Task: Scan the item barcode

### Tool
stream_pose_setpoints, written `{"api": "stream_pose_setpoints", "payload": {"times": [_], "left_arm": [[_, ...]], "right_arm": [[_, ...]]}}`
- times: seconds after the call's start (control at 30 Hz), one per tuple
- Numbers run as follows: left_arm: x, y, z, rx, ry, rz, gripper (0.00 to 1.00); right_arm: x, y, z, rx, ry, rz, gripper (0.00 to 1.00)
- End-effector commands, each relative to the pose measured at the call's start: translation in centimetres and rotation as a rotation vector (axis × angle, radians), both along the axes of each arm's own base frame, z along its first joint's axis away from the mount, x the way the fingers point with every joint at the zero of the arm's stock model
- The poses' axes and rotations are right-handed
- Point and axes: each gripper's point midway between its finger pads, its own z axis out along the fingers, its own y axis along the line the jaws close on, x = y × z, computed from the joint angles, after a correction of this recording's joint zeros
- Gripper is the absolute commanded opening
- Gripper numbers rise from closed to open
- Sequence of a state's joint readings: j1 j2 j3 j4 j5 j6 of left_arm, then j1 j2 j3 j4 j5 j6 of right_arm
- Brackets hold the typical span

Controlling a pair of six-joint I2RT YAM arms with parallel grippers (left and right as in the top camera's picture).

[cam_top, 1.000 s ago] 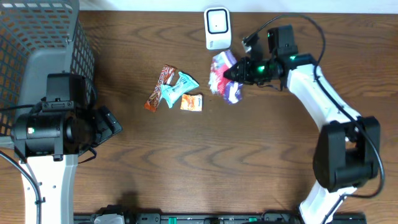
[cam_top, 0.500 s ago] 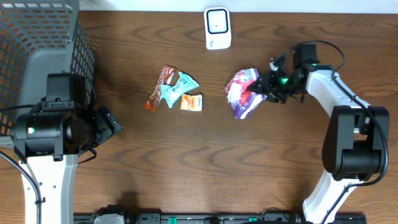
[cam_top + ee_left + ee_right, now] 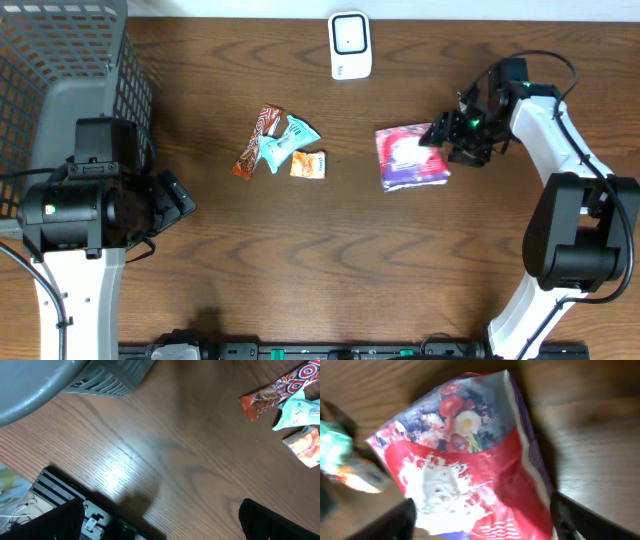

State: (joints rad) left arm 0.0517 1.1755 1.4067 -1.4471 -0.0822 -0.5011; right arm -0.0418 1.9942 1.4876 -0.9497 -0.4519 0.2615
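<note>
My right gripper pinches the edge of the red and purple packet at its fingers next, which leaves the rest of the packet uncovered to scan its barcode.
The item, a red and purple packet with a flower print, lies flat on the wooden table right of centre. The white barcode scanner stands at the table's back edge, well apart from the packet. My right gripper sits at the packet's right edge with its jaws spread wide. In the right wrist view the packet fills the space between the two dark fingers of the right gripper, which do not pinch it. My left gripper hangs open over bare table at the left, holding nothing.
A brown snack bar, a teal packet and an orange packet lie together mid-table; the same bar, teal packet and orange packet appear in the left wrist view. A grey plastic basket fills the back left corner.
The right arm carried the packet from just below the scanner rightward and down, then opened its jaws. The packet now lies flat on the table. The left arm stayed still.
</note>
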Motion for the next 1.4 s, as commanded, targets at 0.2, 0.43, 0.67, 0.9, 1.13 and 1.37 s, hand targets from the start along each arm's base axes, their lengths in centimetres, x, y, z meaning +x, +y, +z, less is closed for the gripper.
{"api": "stream_pose_setpoints", "payload": {"times": [0.2, 0.43, 0.67, 0.9, 1.13, 1.37], "left_arm": [[-0.2, 0.4, -0.1, 0.012, 0.008, 0.019, 0.98], [-0.2, 0.4, -0.1, 0.012, 0.008, 0.018, 0.98], [-0.2, 0.4, -0.1, 0.012, 0.008, 0.019, 0.98], [-0.2, 0.4, -0.1, 0.012, 0.008, 0.018, 0.98], [-0.2, 0.4, -0.1, 0.013, 0.008, 0.019, 0.98], [-0.2, 0.4, -0.1, 0.012, 0.008, 0.019, 0.98]], "right_arm": [[0.6, -2.6, -0.4, -0.181, -0.032, 0.021, 0.99], [0.6, -1.1, -0.8, -0.111, -0.08, 0.123, 0.99], [0.5, 0.1, -2.1, -0.038, -0.067, 0.148, 0.99], [-0.1, 0.8, -4.7, 0.0, 0.0, 0.163, 0.76], [-1.2, 4.3, -6.9, 0.126, 0.063, 0.209, 0.19], [0.3, 8.0, -3.1, 0.296, -0.006, 0.207, 0.01]]}}
